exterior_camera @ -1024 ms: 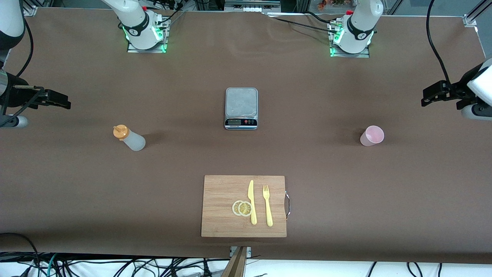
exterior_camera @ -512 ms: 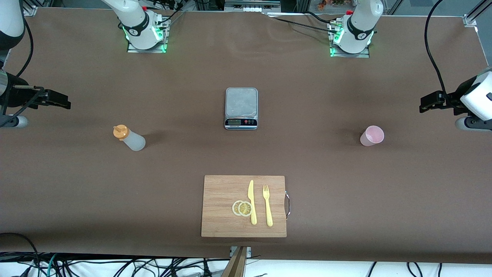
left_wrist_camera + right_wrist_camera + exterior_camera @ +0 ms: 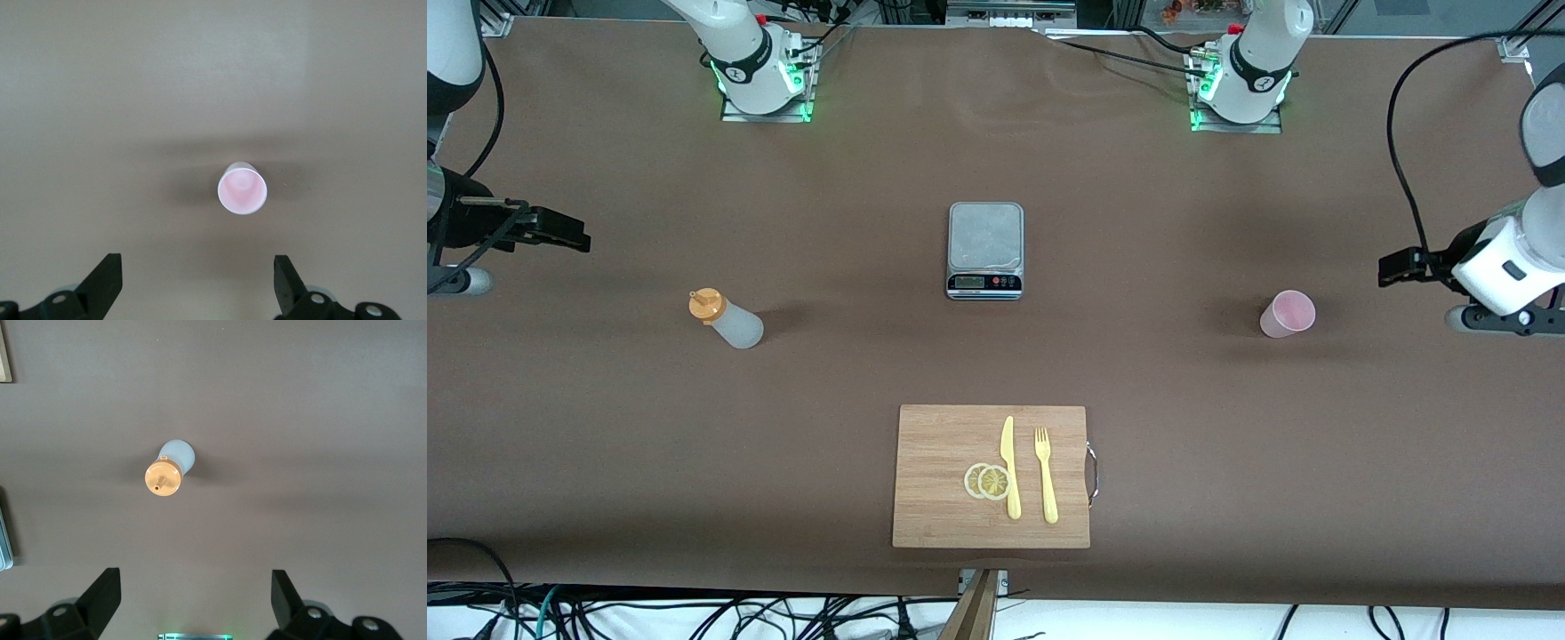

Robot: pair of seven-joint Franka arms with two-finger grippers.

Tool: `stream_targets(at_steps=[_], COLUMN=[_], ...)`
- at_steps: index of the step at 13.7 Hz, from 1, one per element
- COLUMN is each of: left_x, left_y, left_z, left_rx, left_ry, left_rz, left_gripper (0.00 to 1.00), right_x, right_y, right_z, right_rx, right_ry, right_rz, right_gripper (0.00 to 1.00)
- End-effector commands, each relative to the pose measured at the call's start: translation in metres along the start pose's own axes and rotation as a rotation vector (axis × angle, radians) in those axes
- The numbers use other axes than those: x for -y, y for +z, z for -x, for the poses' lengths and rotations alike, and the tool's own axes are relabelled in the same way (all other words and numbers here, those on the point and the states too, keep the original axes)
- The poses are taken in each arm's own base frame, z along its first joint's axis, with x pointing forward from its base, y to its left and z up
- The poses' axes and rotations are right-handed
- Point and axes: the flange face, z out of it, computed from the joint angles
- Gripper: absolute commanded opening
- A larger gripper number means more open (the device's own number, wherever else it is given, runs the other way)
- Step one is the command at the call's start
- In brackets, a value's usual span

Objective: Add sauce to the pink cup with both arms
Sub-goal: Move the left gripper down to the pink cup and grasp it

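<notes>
I will next use my left gripper to grab the pink cup by its rim (image 3: 1304, 295) and put it on the kitchen scale (image 3: 984, 245), ready for the sauce.
The sauce bottle (image 3: 727, 321), whitish with an orange cap, stands upright toward the right arm's end of the table; it also shows in the right wrist view (image 3: 170, 471). The pink cup (image 3: 1287, 314) stands upright and looks empty toward the left arm's end; it also shows in the left wrist view (image 3: 242, 189). My left gripper (image 3: 1398, 267) is open and empty, up over the table between the cup and that table end (image 3: 197, 267). My right gripper (image 3: 569, 233) is open and empty, up over the table beside the bottle, apart from it (image 3: 193, 583).
A kitchen scale (image 3: 984, 249) sits mid-table between bottle and cup. A wooden cutting board (image 3: 934, 444) near the front edge carries a yellow knife (image 3: 1009, 467), a yellow fork (image 3: 1046, 476) and two lemon slices (image 3: 987, 481). Brown tabletop lies around the bottle and cup.
My left arm has swung its gripper down and closer to the pink cup. The right arm, bottle and cup have not moved.
</notes>
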Motion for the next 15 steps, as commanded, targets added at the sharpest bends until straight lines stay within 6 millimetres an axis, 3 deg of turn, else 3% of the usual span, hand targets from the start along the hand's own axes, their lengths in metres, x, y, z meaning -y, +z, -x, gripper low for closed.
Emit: stream_targets(at_steps=[1, 6, 9, 15], left_x=[0.012, 0.010, 0.008, -0.004], left_y=[0.048, 0.144, 0.168, 0.235], left_z=[0.009, -0.008, -0.015, 0.001], left_rx=[-0.023, -0.117, -0.114, -0.085], left_ry=[0.007, 0.007, 0.010, -0.022], left_rz=[-0.014, 0.004, 0.009, 0.069], left_gripper=[1.00, 1.00, 1.00, 1.00], right_x=[-0.001, -0.001, -0.001, -0.001], right_y=[-0.006, -0.006, -0.006, -0.006], right_z=[-0.001, -0.001, -0.001, -0.001], right_rx=[-0.007, -0.007, -0.007, -0.007], right_ry=[0.005, 0.005, 0.005, 0.006], right_rz=[-0.008, -0.008, -0.008, -0.008], right_gripper=[1.00, 1.00, 1.00, 1.00])
